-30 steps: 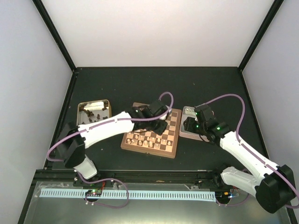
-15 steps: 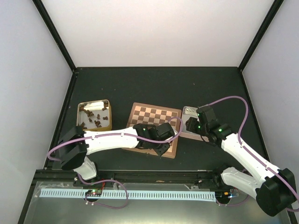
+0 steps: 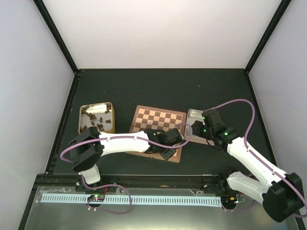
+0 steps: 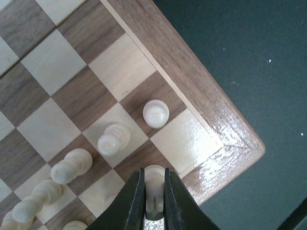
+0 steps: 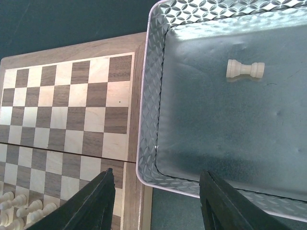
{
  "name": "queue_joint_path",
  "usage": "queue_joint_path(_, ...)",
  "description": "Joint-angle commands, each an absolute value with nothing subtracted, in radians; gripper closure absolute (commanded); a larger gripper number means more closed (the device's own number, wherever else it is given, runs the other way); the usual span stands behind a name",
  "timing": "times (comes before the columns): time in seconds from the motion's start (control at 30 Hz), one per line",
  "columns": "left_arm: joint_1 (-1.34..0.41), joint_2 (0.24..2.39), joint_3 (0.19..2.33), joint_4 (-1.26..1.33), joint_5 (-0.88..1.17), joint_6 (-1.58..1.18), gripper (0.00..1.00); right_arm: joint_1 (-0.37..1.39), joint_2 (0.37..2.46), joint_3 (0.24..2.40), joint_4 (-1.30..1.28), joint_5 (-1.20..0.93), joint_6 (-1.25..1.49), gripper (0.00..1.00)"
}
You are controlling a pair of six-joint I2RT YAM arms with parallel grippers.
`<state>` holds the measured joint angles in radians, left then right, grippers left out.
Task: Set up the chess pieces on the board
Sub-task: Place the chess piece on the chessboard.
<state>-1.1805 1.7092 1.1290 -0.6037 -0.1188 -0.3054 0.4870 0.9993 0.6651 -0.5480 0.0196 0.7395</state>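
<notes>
The bottom of the pale chess piece points onto the flat dark square, so the piece would stand there. My left gripper needs to release the piece.
The board (image 3: 158, 119) lies mid-table, with pale chess pieces (image 4: 114, 139) standing in rows along its near edge. My left gripper (image 4: 154, 175) is shut on a pale chess piece (image 4: 154, 181) over the dark square beside the near right corner; I cannot tell whether the piece touches the board. In the top view that corner shows just beside the left gripper (image 3: 168, 150). My right gripper (image 5: 157, 171) hangs open and empty over the near rim of a metal tin (image 5: 152, 96). One pale piece (image 5: 245, 69) lies on its side inside that tin.
A second tin (image 3: 82, 111) left of the board holds several dark pieces (image 3: 98, 125). The right tin (image 3: 194, 114) touches the board's right edge. The left arm (image 3: 120, 141) stretches across the board's near side. Black frame posts stand at the back corners.
The left arm has swung from the far right part of the board down to its near right corner, still shut on the pale piece. The right gripper shifted slightly and stays open.
</notes>
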Motion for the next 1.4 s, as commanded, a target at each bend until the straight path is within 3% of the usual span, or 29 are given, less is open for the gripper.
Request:
queue_joint_path(0.0,-1.187,1.733,1.142,-0.581,-0.165,-0.287,0.94,0.477,0.993,0.655,-0.529,0.028,0.742,0.50)
queue_joint_path(0.37,-1.187,1.727,1.143,-0.588,-0.160,-0.276,0.79,0.472,0.944,0.661,-0.531,0.020,0.746,0.50)
queue_joint_path(0.67,-1.173,1.659,1.160,-0.592,-0.137,-0.281,0.69,0.459,0.885,0.654,-0.567,0.146,0.779,0.48)
queue_joint_path(1.07,-1.060,1.402,1.062,-0.408,-0.118,-0.293,0.59,0.314,1.261,0.733,-0.505,0.090,0.639,0.48)
queue_joint_path(1.37,-0.960,1.287,0.983,-0.327,-0.054,-0.319,0.55,0.287,1.509,0.829,-0.435,0.089,0.700,0.53)
